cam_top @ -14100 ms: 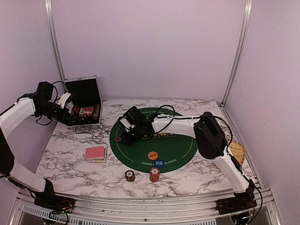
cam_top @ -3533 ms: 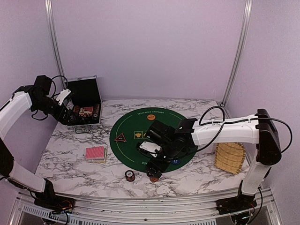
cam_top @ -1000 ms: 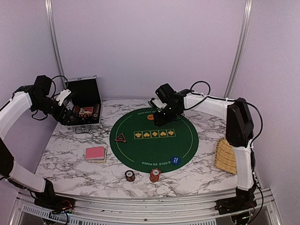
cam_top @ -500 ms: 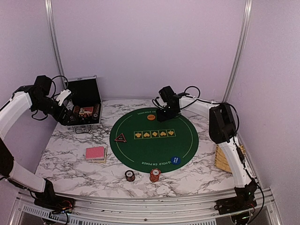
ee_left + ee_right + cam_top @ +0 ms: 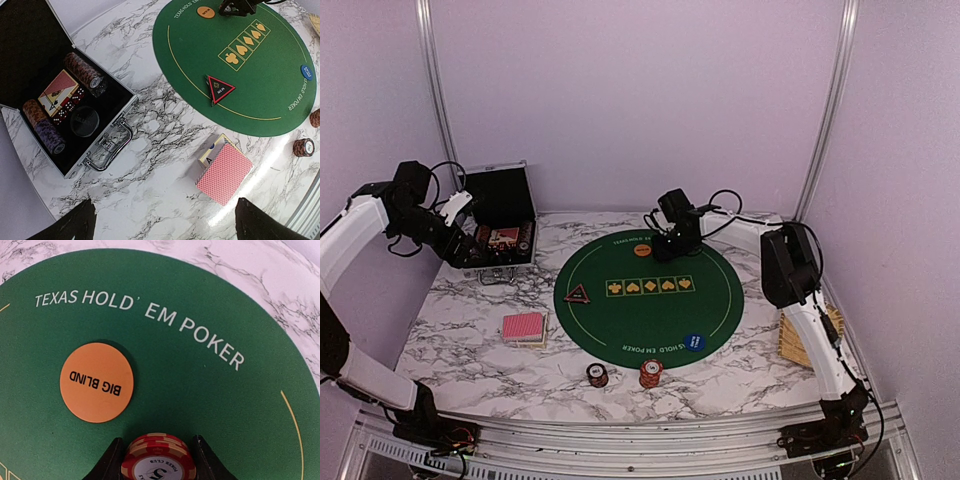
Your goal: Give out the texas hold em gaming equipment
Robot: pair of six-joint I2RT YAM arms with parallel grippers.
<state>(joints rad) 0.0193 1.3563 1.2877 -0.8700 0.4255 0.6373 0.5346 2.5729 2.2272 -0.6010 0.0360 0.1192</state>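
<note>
The stack is low over the flat, empty green mat, so my right gripper should release it to stand beside the BIG BLIND button.
My right gripper (image 5: 157, 454) is shut on a short stack of red poker chips (image 5: 159, 460), low over the far side of the green mat (image 5: 650, 310). The stack sits just right of the orange BIG BLIND button (image 5: 96, 382) (image 5: 642, 250). My left gripper (image 5: 165, 226) hangs open and empty, high over the table's left side. A red-backed deck of cards (image 5: 225, 173) (image 5: 524, 327) lies on the marble. A dark triangular marker (image 5: 578, 294) and a blue button (image 5: 695, 342) lie on the mat. A dark chip stack (image 5: 597, 375) and an orange-red one (image 5: 650, 374) stand by the mat's near edge.
The black case with silver edges (image 5: 107, 117) lies open at the back left, holding rows of chips (image 5: 82, 72) and a card pack. A wicker tray (image 5: 802, 338) lies at the right, partly behind the right arm. Booth walls enclose the table.
My right gripper carried red chips from the front stack to the far side and has come down beside the orange button in the last second. The left arm has not moved.
</note>
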